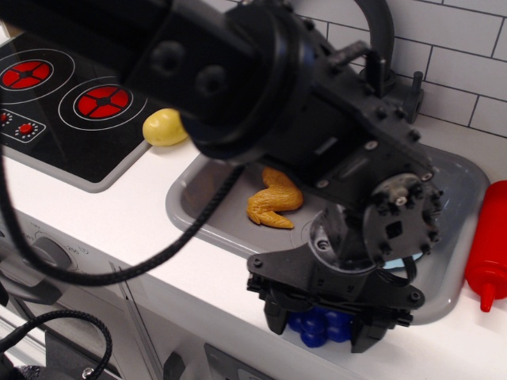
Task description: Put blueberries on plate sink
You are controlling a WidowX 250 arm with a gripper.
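The blueberries should go on the plate (398, 269) in the sink, so the robot's gripper should next grab them by the sides of their deep-blue clump (319, 326).
The blueberries (321, 325), a deep-blue clump, are held in my gripper, in the air in front of the grey sink (184, 207). My gripper (321, 326) is lowered over them, with one black finger (275, 314) on their left and the other on their right. The jaws are closed on the clump, gripping it. The light-blue plate (398, 269) lies in the sink, almost wholly hidden behind the gripper's body.
An orange chicken-like toy (274, 203) lies in the sink. A yellow potato toy (164, 127) sits by the stove (63, 95). A red bottle (488, 245) stands at the right. The dark faucet (382, 47) rises behind the sink. The counter's front edge is right below the blueberries.
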